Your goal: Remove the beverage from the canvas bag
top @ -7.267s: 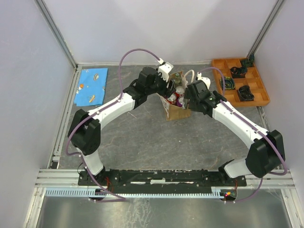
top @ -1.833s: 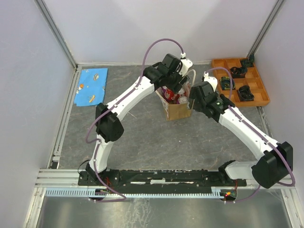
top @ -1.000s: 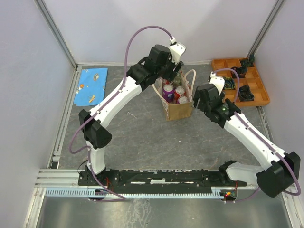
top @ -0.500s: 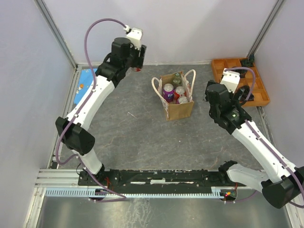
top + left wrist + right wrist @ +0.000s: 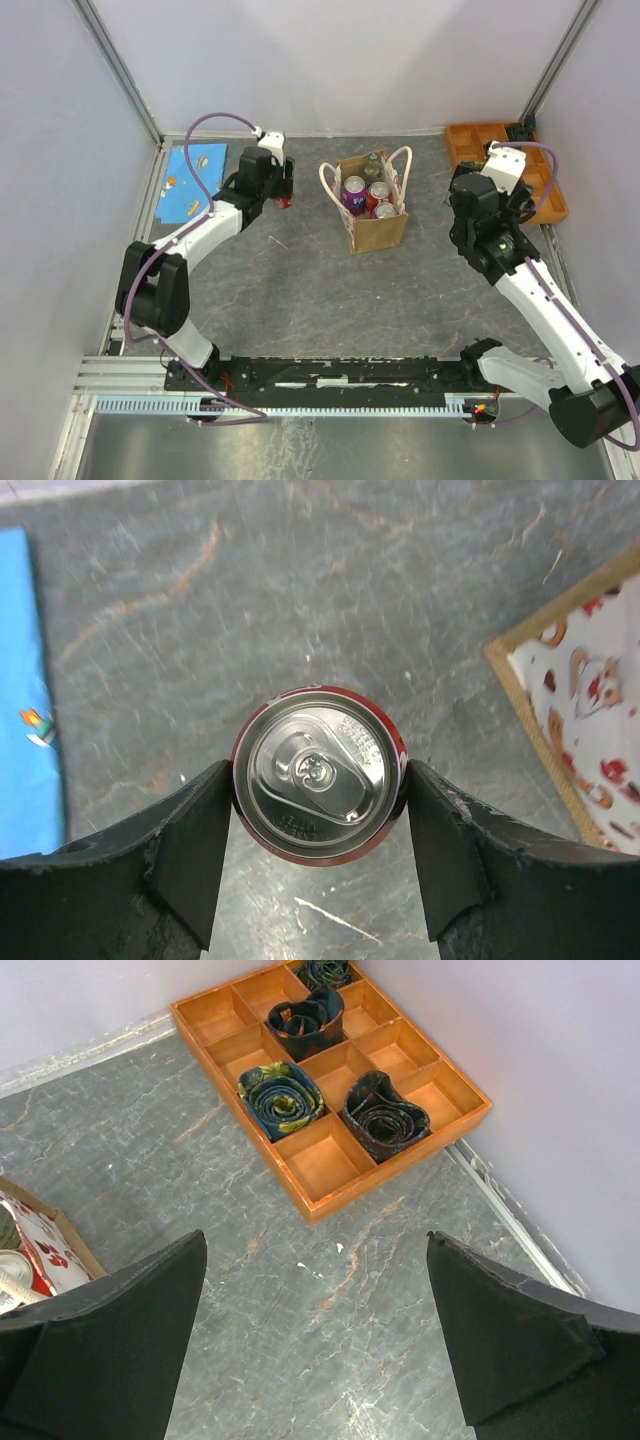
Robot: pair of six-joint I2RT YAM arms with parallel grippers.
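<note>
The red beverage can would drop from above the table, so my left gripper must lower it about 6 cm and bring it about 6 cm to the right, beside the bag, before releasing.
The tan canvas bag (image 5: 372,228) stands upright at the table's middle back, with cream handles, and holds a purple can (image 5: 354,189), a red can (image 5: 378,192) and more. Its corner shows in the left wrist view (image 5: 590,730) and in the right wrist view (image 5: 40,1230). My left gripper (image 5: 284,195) is shut on a red beverage can (image 5: 320,773), holding it low over the grey table, left of the bag. My right gripper (image 5: 315,1340) is open and empty, raised to the right of the bag, near the orange tray.
An orange compartment tray (image 5: 545,200) with rolled dark items stands at the back right and shows in the right wrist view (image 5: 330,1160). A blue patterned cloth (image 5: 192,183) lies at the back left. Walls and rails enclose the table.
My left gripper carried the red can out of the bag, up and left, then down toward the table. My right gripper let go of the bag and drew back to the right.
</note>
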